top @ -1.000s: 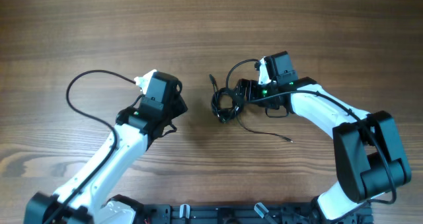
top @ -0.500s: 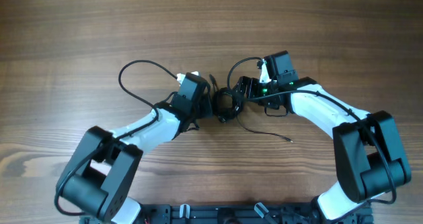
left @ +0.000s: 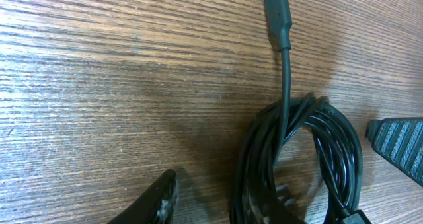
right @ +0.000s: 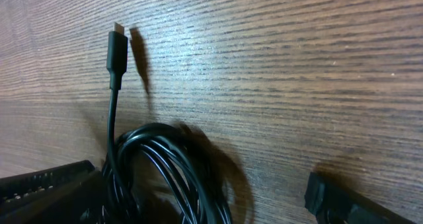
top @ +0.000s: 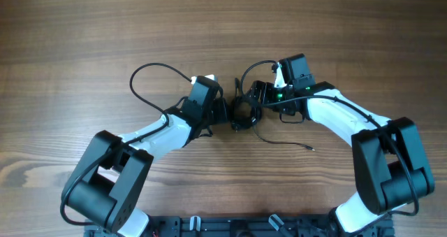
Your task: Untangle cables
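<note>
My left gripper needs to grab the cable pieces at the coil's edge next, which leaves the loose cable piece free for my right gripper to untangle.
The cables [top: 242, 115] are a small coil of thin black wire at the table's middle, with one loose strand trailing right to a metallic tip [top: 310, 150]. In the left wrist view the coil [left: 310, 151] has a plug end [left: 277, 12] pointing up. My left gripper [top: 225, 112] is open at the coil's left edge [left: 211, 204], one finger on bare wood and the other against the strands. My right gripper [top: 253, 101] is open and straddles the coil [right: 165, 171] from the right [right: 198, 197]. The plug [right: 117, 49] lies beyond it.
The thicker black arm cable [top: 150, 73] loops left behind my left wrist. Another arm cable [top: 253, 69] arcs above my right gripper. The wooden table [top: 84, 27] extends on all sides. My right gripper's ribbed finger pad [left: 396, 145] shows at the right of the left wrist view.
My left arm swung right from the table's left side up to the coil. The coil shifted slightly and the loose tip slid a little right. My right arm barely moved.
</note>
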### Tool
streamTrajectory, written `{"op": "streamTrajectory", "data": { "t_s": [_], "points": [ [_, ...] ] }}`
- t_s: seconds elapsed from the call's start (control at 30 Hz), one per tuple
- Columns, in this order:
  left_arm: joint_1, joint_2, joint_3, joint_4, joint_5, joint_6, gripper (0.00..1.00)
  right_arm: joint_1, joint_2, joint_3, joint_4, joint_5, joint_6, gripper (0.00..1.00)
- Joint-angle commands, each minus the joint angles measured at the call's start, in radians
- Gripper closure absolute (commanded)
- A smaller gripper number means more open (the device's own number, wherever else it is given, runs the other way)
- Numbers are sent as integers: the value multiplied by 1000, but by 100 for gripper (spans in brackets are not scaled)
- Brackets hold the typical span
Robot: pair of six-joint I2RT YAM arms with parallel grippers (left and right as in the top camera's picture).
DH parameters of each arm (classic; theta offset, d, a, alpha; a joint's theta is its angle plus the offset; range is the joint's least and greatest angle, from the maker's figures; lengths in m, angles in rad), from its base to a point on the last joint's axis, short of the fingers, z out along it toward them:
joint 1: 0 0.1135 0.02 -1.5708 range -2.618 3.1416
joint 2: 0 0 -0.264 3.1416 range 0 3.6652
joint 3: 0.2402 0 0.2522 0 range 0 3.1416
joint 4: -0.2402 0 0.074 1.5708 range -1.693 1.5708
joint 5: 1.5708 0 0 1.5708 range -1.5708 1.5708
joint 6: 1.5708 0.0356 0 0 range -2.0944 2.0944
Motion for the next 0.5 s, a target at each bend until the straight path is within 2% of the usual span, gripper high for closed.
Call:
{"op": "streamTrajectory", "data": {
  "t_s": [0.0, 0.07, 0.17, 0.27, 0.33, 0.4, 0.47],
  "points": [
    [-1, -50, 6, 2, 13, 5, 65, -4, 29, -21, 5, 47, 1, 0],
    [-1, -60, 6, 39, 12, 10, 62, -4, 29, -21, 15, 47, 1, 0],
    [-9, -58, 6, 46, 13, 87, 62, -4, 29, -21, 24, 46, 2, 0],
    [-45, -42, 6, 46, 13, 216, 52, -4, 29, -21, 24, 46, 2, 0],
    [-68, -9, 6, 51, 11, 245, 49, -4, 29, -21, 24, 46, 1, 0],
    [-73, 43, 6, 78, 8, 244, 51, -4, 29, -21, 24, 45, 1, 0],
    [-72, 102, 6, 111, 8, 243, 62, -4, 29, -21, 22, 37, 1, 0]
  ]
}}
